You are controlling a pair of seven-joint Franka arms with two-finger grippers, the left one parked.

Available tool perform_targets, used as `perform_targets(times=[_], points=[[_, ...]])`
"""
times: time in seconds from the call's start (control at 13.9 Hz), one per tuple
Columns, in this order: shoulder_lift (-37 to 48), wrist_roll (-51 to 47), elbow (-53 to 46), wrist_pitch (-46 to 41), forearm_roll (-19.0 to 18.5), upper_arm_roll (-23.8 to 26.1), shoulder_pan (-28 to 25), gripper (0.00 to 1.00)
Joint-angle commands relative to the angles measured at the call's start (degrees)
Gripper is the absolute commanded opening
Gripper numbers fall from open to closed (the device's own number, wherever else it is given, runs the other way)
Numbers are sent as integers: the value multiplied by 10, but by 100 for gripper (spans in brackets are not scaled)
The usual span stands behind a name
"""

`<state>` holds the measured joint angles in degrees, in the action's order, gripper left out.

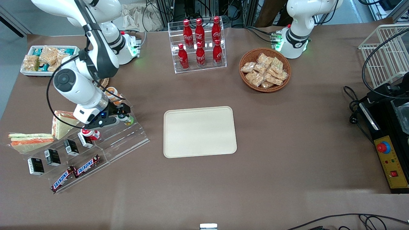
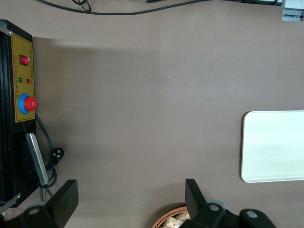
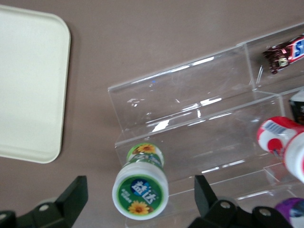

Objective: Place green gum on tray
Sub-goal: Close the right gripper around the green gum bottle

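My gripper takes hold of the gum by its round white lid (image 1: 123, 117) next, to put the green gum on the tray (image 1: 199, 131).
The green gum (image 3: 140, 187), a small bottle with a green-and-white round lid, stands on the clear acrylic step shelf (image 3: 190, 114). In the front view it (image 1: 128, 120) peeks out just beside the gripper. My gripper (image 3: 140, 192) is open, with one finger on each side of the gum lid and a gap to both. In the front view the gripper (image 1: 123, 113) hovers over the shelf's upper step. The cream-beige tray (image 1: 199, 131) lies flat in the middle of the table, toward the parked arm from the shelf; it also shows in the wrist view (image 3: 28, 80).
On the shelf are a red-and-white bottle (image 3: 280, 140), a purple-lidded bottle (image 3: 290, 209), an orange-lidded bottle (image 1: 112, 93), black boxes (image 1: 52, 156) and Snickers bars (image 1: 76, 172). Sandwiches (image 1: 30, 140) lie beside it. A cola rack (image 1: 199, 44), a snack basket (image 1: 265, 70) and a white bin (image 1: 44, 59) stand farther back.
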<state>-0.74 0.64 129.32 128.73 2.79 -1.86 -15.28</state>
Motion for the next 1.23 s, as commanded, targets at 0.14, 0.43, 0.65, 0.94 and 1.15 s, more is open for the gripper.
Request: perform_targets(times=[0.14,0.43,0.65,0.94,1.15], points=[[28,55,37,16,2,-2,-6,100],[33,74,46,18,2,-3,-2,100],[32,74,68,53,2,-3,-2,100],[27,74,76,68,1,-3,-2,99],[20,72,76,71,2,-3,-2,70]])
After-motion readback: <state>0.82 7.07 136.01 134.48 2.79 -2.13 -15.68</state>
